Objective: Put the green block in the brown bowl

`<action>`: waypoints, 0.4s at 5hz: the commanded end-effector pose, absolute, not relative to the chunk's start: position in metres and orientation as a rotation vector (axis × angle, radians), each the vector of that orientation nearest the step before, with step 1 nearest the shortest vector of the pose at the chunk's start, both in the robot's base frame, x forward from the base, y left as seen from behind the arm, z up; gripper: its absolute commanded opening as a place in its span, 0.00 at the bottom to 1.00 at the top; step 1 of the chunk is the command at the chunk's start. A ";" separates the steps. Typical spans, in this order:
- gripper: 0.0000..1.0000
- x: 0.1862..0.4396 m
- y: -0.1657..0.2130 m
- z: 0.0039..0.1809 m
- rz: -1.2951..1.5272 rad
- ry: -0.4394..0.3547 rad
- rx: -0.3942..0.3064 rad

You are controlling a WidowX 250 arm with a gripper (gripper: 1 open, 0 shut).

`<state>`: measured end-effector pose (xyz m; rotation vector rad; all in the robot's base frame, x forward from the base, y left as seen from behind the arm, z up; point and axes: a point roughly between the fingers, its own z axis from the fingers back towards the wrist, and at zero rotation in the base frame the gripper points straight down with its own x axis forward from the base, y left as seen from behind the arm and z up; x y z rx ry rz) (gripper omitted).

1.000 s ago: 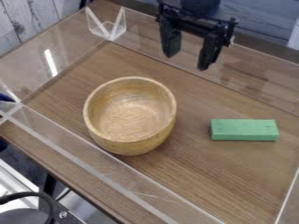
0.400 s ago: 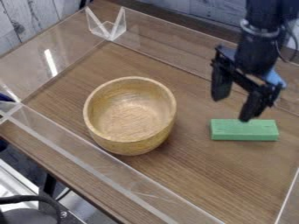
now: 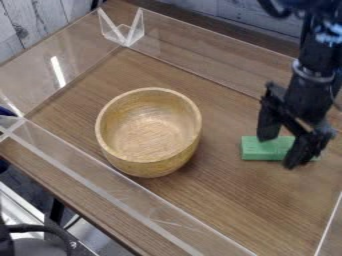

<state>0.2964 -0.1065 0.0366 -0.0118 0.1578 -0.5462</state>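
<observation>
I need to put the green block (image 3: 262, 149) in the brown bowl (image 3: 148, 130), so next my gripper needs to grab the block by the middle of its long sides.
The green block (image 3: 262, 149) lies flat on the wooden table at the right, partly covered by my gripper. My gripper (image 3: 289, 138) is black, points straight down and stands open, with one finger (image 3: 270, 124) on the block's far side and the other (image 3: 307, 150) on its near right side. The block's right end is hidden behind the fingers. I cannot tell whether the fingers touch it. The brown bowl (image 3: 148, 130) sits empty to the left of the block, apart from the gripper.
Clear acrylic walls (image 3: 80, 172) fence the wooden table (image 3: 227, 210) on all sides. A small clear bracket (image 3: 122, 28) stands at the back left corner. Bare wood lies in front of the bowl and block.
My gripper has come down and to the right from the back of the table, rolling as it went, and now straddles the green block. Bowl and block have not moved.
</observation>
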 end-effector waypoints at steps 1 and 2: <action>1.00 0.313 -0.113 0.040 -0.576 0.104 -0.008; 1.00 0.319 -0.114 0.032 -0.581 0.111 -0.006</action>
